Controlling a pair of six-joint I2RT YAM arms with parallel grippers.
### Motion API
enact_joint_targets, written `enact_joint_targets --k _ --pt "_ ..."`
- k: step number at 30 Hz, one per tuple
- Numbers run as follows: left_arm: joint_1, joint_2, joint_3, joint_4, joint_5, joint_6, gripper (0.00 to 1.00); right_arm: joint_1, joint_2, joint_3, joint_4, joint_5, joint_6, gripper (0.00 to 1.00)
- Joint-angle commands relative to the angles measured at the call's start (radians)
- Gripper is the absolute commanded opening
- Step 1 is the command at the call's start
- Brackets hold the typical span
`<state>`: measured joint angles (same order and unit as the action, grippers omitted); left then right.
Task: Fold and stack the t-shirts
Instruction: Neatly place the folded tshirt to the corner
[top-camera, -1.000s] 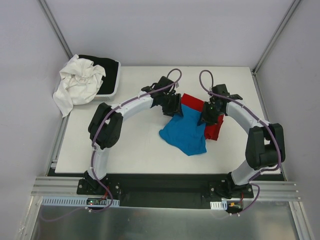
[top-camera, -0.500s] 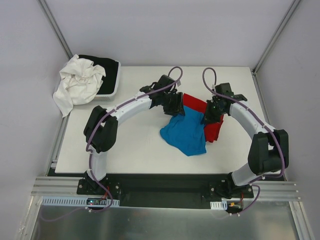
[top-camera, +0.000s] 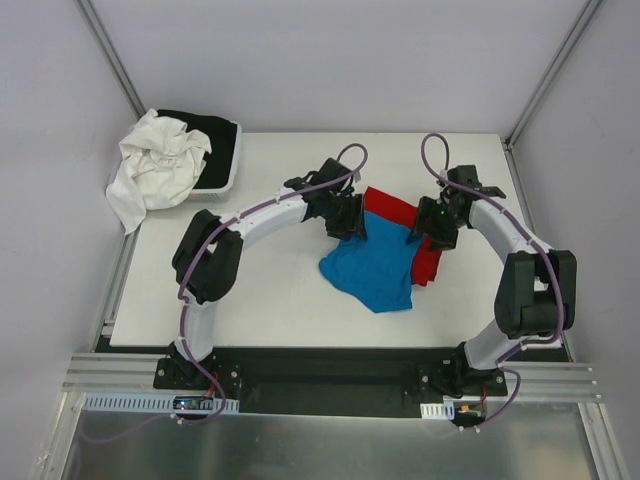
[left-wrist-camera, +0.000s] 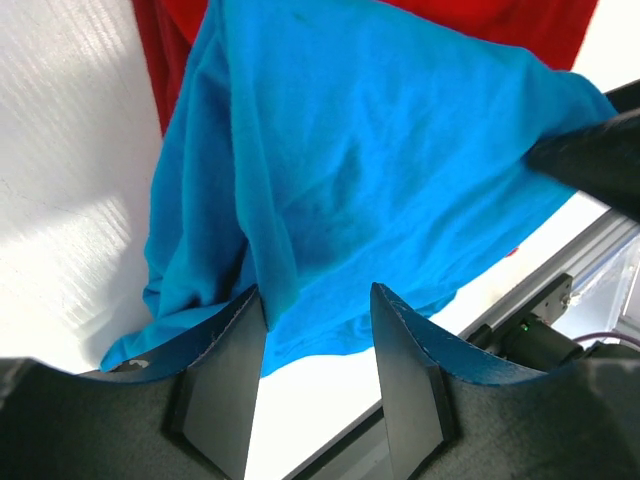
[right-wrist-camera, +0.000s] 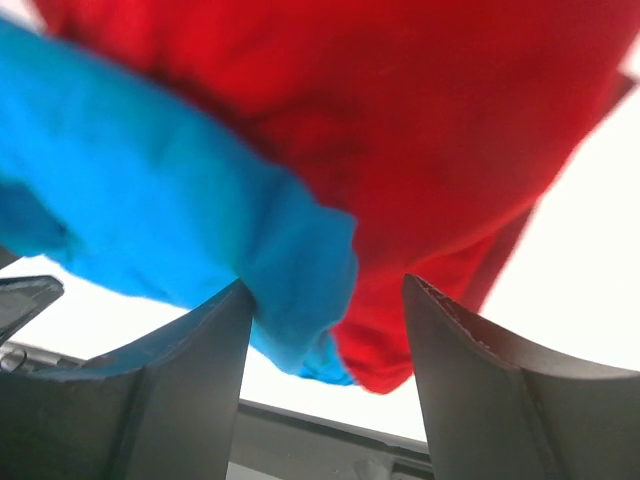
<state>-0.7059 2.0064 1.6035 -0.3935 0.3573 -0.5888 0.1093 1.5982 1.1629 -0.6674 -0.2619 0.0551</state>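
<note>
My right gripper grabs the blue t-shirt (top-camera: 368, 265) by its far edge (top-camera: 414, 237) next, opposite my left gripper, to stack it over the red t-shirt.
A bright blue t-shirt (top-camera: 368, 265) lies crumpled mid-table, overlapping a red t-shirt (top-camera: 392, 208) that shows behind it and at its right. My left gripper (top-camera: 350, 224) hovers at the blue shirt's far-left edge. In the left wrist view it (left-wrist-camera: 316, 290) stands open, and a fold of the blue t-shirt (left-wrist-camera: 380, 150) brushes its left finger (left-wrist-camera: 225, 380). My right gripper (top-camera: 432, 226) is over the shirts' right side. In the right wrist view it (right-wrist-camera: 325, 283) is open, with the blue t-shirt's (right-wrist-camera: 150, 180) edge and the red t-shirt (right-wrist-camera: 420, 120) just beyond its fingertips.
A white basket (top-camera: 232, 172) at the table's back-left corner holds a white cloth (top-camera: 155, 165) spilling over its rim and a black cloth (top-camera: 215, 135). The metal rail (top-camera: 300, 380) with both arm bases runs along the near edge.
My right gripper has opened, let go of the blue t-shirt and drawn back to the right. The left arm has hardly shifted.
</note>
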Motion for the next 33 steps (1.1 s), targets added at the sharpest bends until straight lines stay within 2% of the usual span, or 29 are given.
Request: enact_joint_targets --k 1,13,25,27,28,29,30,31,33 --pt "0.017 0.034 0.033 -0.004 -0.009 0.006 0.45 -0.045 0.040 0.066 -0.017 0.001 -0.047 0.64" --pt "0.022 0.103 0.116 -0.004 0.006 -0.022 0.45 -0.014 0.086 0.116 0.035 -0.071 0.005 0.63" --pt "0.025 0.163 0.150 -0.002 0.017 -0.020 0.45 0.062 0.051 -0.015 0.117 -0.089 0.054 0.61" --pt "0.025 0.181 0.154 -0.001 0.023 -0.023 0.45 0.067 0.045 -0.032 0.120 -0.086 0.051 0.55" --pt "0.025 0.186 0.153 -0.001 0.025 -0.025 0.44 0.070 0.045 -0.037 0.121 -0.088 0.049 0.47" --pt "0.023 0.189 0.150 0.002 0.028 -0.026 0.44 0.070 0.042 -0.039 0.120 -0.089 0.048 0.22" --pt "0.023 0.187 0.148 0.001 0.031 -0.028 0.44 0.070 0.037 -0.042 0.118 -0.089 0.046 0.09" --pt "0.023 0.186 0.144 0.002 0.031 -0.028 0.44 0.072 0.032 -0.045 0.112 -0.083 0.048 0.01" --pt "0.022 0.164 0.131 0.002 0.026 -0.023 0.44 0.070 0.025 -0.043 0.109 -0.082 0.049 0.01"
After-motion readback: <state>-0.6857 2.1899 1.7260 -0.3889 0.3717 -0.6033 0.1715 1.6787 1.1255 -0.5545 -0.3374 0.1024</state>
